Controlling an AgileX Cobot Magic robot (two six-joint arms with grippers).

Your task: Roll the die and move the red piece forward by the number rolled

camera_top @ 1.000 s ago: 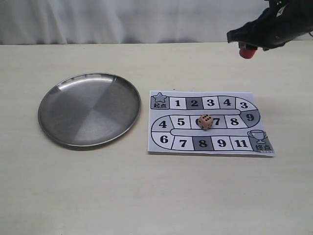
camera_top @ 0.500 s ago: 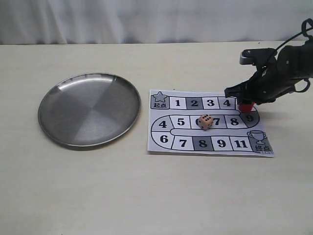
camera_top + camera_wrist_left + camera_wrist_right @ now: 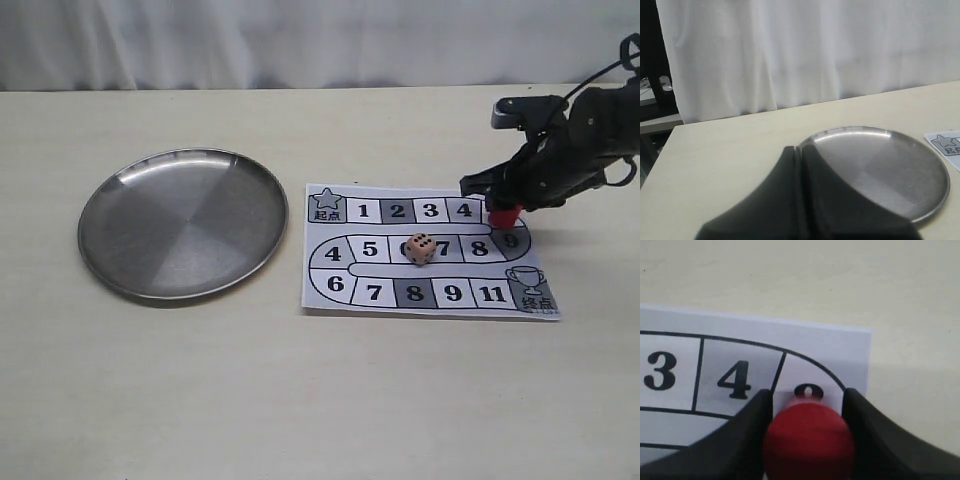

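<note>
The red piece [image 3: 808,440] is hanging over the board's corner square [image 3: 812,371], so my right gripper needs to move it toward the trophy before letting it go.
The red piece [image 3: 504,216] is held low over the game board [image 3: 363,211], at its far right corner next to square 4. My right gripper [image 3: 506,204] is shut on it. In the right wrist view the red piece [image 3: 809,440] fills the space between the two black fingers [image 3: 752,420] of the right gripper [image 3: 806,394]. Whether its base touches the paper is hidden. The die [image 3: 420,248], a pale tan cube with black pips, sits in the board's middle row, on the square between 5 and 7. My left gripper [image 3: 799,149] is shut and empty.
A round metal plate [image 3: 183,222] lies left of the board, and the plate [image 3: 880,165] sits just beyond the left fingertips in the left wrist view. A white curtain hangs behind the table's far edge. The board's star corner [image 3: 946,144] shows at that view's side.
The right gripper came down from the back right with the red piece to the board's far right corner. In the last half second it barely moved.
</note>
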